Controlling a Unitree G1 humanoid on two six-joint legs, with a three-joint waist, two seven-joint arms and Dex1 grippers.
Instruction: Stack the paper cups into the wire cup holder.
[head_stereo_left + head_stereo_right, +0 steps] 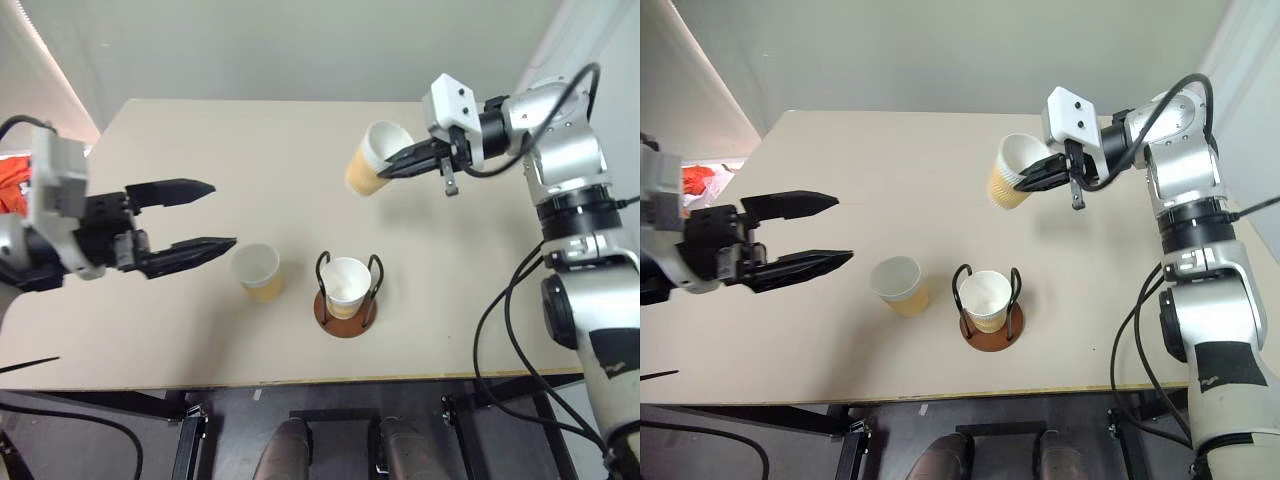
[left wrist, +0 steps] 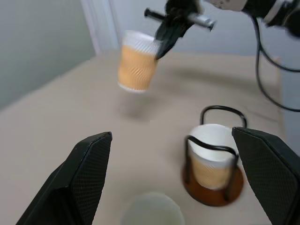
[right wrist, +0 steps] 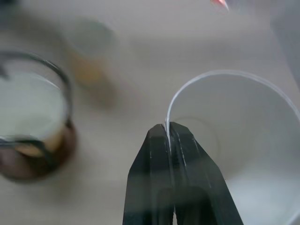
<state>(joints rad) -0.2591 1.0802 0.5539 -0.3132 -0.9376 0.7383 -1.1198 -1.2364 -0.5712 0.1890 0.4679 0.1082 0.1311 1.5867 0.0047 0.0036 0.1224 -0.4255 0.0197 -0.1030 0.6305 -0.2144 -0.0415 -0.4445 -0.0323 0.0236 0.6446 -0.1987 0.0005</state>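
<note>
Next, the left gripper grabs the third cup by its thin open rim (image 1: pixel 236 263) to stack it, since the cup's round paper side (image 1: pixel 266 289) slopes in toward its base.
My right gripper (image 1: pixel 388 163) is shut on the rim of a pale orange paper cup (image 1: pixel 372 160), which hangs tilted above the back right of the table. In the right wrist view its fingertips (image 3: pixel 167 129) pinch the white rim of that cup (image 3: pixel 243 140). The wire cup holder (image 1: pixel 346 318), a brown disc with black loops, stands near the front middle and has a second cup (image 1: pixel 346 284) seated in it. A third cup (image 1: pixel 258 270) stands upright just left of the holder. My left gripper (image 1: pixel 222 215) hovers open left of that cup, holding nothing.
The beige table (image 1: pixel 200 140) has its front edge (image 1: pixel 300 380) close below the holder. An orange object (image 1: pixel 10 190) lies beyond the table's left side. Black cables (image 1: pixel 500 330) hang beside the right arm.
</note>
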